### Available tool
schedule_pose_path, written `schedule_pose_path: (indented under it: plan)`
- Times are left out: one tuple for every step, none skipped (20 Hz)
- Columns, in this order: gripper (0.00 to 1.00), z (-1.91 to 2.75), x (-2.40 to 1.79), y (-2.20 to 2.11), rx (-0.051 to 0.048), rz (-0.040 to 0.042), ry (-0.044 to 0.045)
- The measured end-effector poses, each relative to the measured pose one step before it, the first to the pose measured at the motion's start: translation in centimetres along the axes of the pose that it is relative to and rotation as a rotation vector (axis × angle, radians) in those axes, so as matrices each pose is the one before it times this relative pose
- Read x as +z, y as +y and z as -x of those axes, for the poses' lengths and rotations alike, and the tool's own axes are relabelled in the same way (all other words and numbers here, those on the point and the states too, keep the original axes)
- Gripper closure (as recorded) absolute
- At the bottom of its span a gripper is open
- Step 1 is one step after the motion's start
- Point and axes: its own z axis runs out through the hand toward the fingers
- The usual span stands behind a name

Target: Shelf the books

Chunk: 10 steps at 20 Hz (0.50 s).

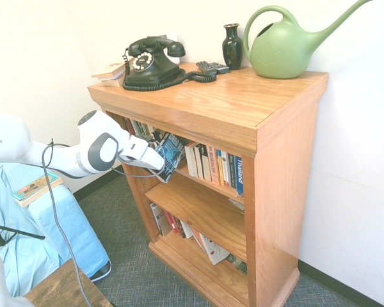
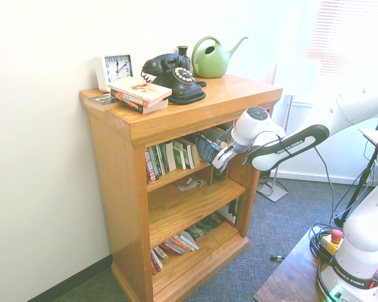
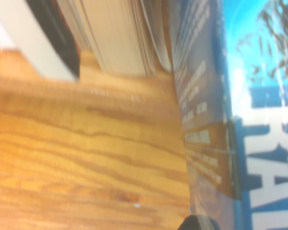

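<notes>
The book's lower end tilts out past the board's front edge [image 3: 110, 187]. My gripper should keep hold of the blue book [image 3: 230, 120] and move about 4 cm into the shelf and about 1 cm up before it lets go.
My gripper [image 1: 159, 164] [image 2: 218, 157] is shut on a blue-and-black paperback [image 1: 171, 153] [image 2: 208, 145] and holds it tilted inside the top tier of the oak shelf [image 1: 230, 109] [image 2: 176, 110]. The book stands between shelved books [image 1: 214, 166] [image 2: 170, 157] on either side of the tier. In the wrist view the blue cover with large white lettering [image 3: 249, 120] fills the right, with cream page edges of shelved books [image 3: 120, 38] beyond it and the shelf board [image 3: 86, 158] below. More books [image 2: 138, 93] lie stacked on the shelf's top.
On the top stand a black rotary phone [image 1: 150, 62], a dark vase [image 1: 232, 46], a green watering can [image 1: 285, 45] and a clock [image 2: 115, 68]. Leaning books [image 1: 179, 227] fill the bottom tier. A book [image 1: 35, 188] lies on a blue-covered surface [image 1: 45, 236] at left.
</notes>
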Motion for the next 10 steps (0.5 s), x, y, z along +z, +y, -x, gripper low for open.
schedule_pose_path:
  plan:
    - [1.0,-0.359,0.168,-0.237,0.00332,-0.00061,0.0049]
    - [1.0,-0.416,0.102,-0.207,0.00263,-0.00111,0.00628]
    - [1.0,-0.403,0.05,-0.208,0.0033,-0.00175,0.00674]
    - [1.0,-0.343,0.035,-0.217,0.00068,-0.00177,0.00664]
    - [1.0,-0.272,0.086,-0.222,0.00098,-0.00155,0.00499]
    - [1.0,-0.245,0.087,-0.246,-0.00015,-0.00187,0.00427]
    - [1.0,-0.143,0.161,-0.166,-0.00099,-0.00034,0.00187]
    - [1.0,-0.077,0.147,-0.145,0.00457,0.00022,0.00203]
    - [1.0,0.051,0.027,-0.094,0.00114,0.00092,0.0043]
    - [1.0,0.072,-0.01,-0.113,0.00124,0.00005,0.00349]
